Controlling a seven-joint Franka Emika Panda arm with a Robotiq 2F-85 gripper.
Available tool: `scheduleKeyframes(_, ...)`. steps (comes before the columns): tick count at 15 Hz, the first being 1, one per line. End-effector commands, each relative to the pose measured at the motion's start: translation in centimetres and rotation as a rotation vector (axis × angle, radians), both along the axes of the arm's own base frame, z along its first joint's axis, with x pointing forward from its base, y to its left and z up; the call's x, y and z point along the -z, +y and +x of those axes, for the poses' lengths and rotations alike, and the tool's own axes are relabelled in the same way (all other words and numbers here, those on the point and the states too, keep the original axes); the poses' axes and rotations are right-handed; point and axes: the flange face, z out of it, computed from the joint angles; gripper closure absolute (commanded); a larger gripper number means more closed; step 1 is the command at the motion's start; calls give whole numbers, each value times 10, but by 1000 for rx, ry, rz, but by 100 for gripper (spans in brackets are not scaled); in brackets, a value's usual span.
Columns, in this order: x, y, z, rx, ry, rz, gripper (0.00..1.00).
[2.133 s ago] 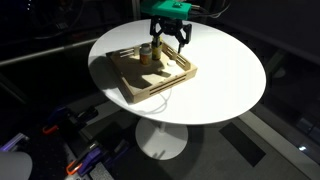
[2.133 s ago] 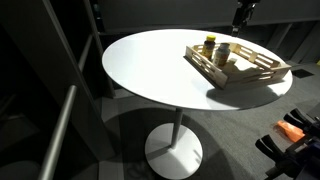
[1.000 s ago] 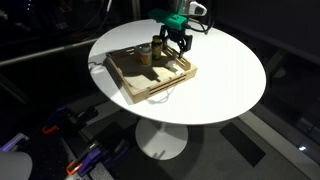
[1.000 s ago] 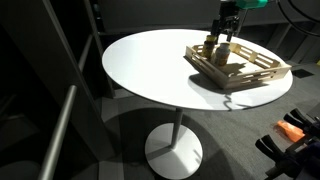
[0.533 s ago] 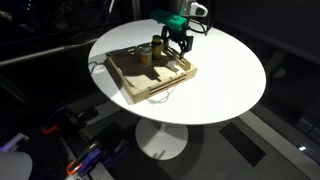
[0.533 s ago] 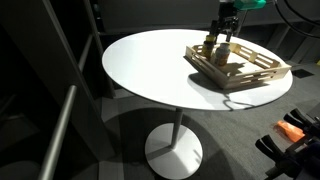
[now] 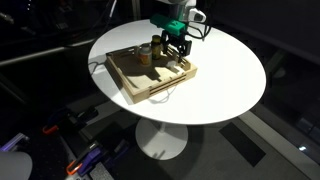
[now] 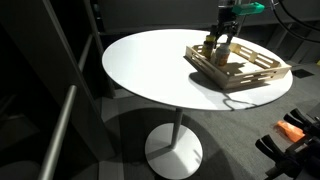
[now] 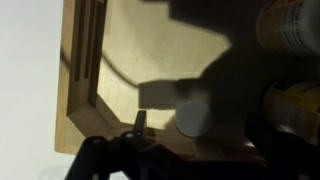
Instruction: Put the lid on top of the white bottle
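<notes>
My gripper moves lower next, before closing on the lid (image 9: 193, 118). The shadow beyond my fingers shows them above the lid, so closing now would miss it.
In the wrist view the lid (image 9: 193, 117), a small white disc, lies flat on the floor of the wooden tray (image 9: 80, 70), in the gripper's shadow. My gripper (image 9: 200, 128) is open just above it, one finger on each side of the lid, and it holds nothing. Two bottles (image 9: 288, 25) (image 9: 296, 105) stand at the right edge of that view; the upper one is the white bottle. In both exterior views the gripper (image 7: 178, 57) (image 8: 222, 52) hangs low inside the tray beside the bottles (image 7: 150, 50) (image 8: 210, 45). The lid is visible beside the gripper in one of them.
The wooden tray (image 7: 130, 90) (image 8: 252, 80) sits on a round white pedestal table (image 7: 225, 75) (image 8: 150, 65). Its raised slatted walls close in the gripper's space. A cable's thin shadow (image 9: 120, 70) lies on the tray floor.
The gripper has sunk a little lower into the tray over the last second, staying open. The bottles and the tray have not moved.
</notes>
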Motion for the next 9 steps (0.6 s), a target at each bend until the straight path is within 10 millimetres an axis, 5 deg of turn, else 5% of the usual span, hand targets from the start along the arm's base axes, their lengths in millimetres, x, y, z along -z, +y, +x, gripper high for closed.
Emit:
scheduleKeyframes(1, 3, 0, 6, 35, 2, -8, 0)
scheduleKeyframes(9, 17, 0, 11, 32, 4, -11, 0)
